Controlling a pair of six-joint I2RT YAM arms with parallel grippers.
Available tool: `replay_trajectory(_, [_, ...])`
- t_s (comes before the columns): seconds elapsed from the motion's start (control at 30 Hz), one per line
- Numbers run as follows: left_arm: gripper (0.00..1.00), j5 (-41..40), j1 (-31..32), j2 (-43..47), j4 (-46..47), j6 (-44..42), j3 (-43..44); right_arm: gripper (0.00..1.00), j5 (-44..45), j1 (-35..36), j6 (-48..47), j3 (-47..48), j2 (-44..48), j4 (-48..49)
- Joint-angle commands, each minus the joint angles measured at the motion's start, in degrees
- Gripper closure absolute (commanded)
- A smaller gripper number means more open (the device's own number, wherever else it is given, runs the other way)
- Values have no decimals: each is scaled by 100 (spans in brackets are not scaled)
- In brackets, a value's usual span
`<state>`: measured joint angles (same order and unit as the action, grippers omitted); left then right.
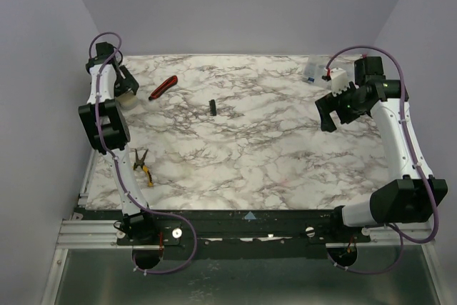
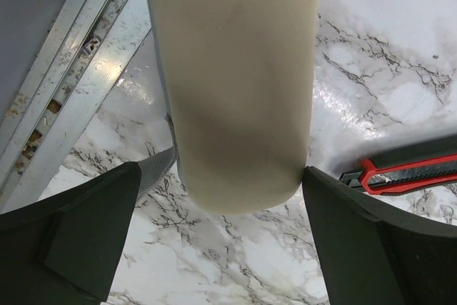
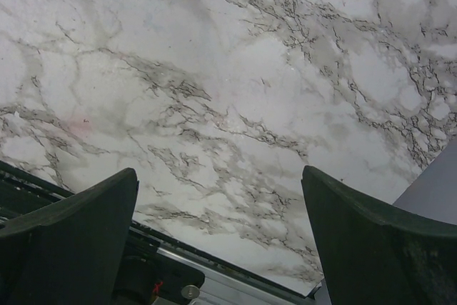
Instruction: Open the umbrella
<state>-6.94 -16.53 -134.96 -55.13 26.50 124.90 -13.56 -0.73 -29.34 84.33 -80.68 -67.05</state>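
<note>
The roll's rounded end point(image 1: 128, 100) point(image 2: 240, 173) is between both open fingers of my left gripper. My left gripper should close now, and that would hold the umbrella.
The umbrella point(image 2: 235, 83) is the smooth pale cream thing that fills the upper middle of the left wrist view. Its rounded end reaches down between my left gripper's point(image 2: 221, 169) fingers. Those jaws stand wide open: the right finger point(image 2: 357, 233) is at the umbrella's edge and the left finger point(image 2: 78, 226) is apart from it. A grey strap point(image 2: 153, 169) hangs beside the umbrella. From above, the left gripper point(image 1: 127, 89) is at the far left corner over the pale umbrella point(image 1: 130, 102). My right gripper point(image 1: 328, 116) hangs open over the right side, with only marble between its fingers point(image 3: 71, 248).
A red-handled cutter point(image 1: 163, 88) lies just right of the left gripper, and it also shows in the left wrist view point(image 2: 407, 173). Yellow-handled pliers point(image 1: 141, 166) lie near the front left. A small black piece point(image 1: 212, 107) lies mid-table. A clear container point(image 1: 314, 71) stands at the back right.
</note>
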Motion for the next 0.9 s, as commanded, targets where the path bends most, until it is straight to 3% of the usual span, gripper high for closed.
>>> replay_trajectory(0.0, [3, 158, -113, -112, -101, 35, 116, 0, 143, -15, 95, 237, -96, -204])
replay_trajectory(0.37, [6, 307, -114, -338, -296, -154, 486, 0, 314, -15, 158, 293, -97, -296])
replay_trajectory(0.6, [15, 461, -158, -319, -235, -225, 456, 0, 371, -15, 170, 184, -11, -309])
replay_trajectory(0.67, [23, 533, -170, -321, -203, -337, 475, 0, 366, -15, 183, 188, -9, -309])
replay_trajectory(0.73, [47, 450, -162, -307, -232, -413, 423, 0, 375, -15, 182, 192, -13, -314])
replay_trajectory(0.87, [66, 373, -173, -280, -397, -555, 342, 0, 379, -15, 166, 184, -30, -293])
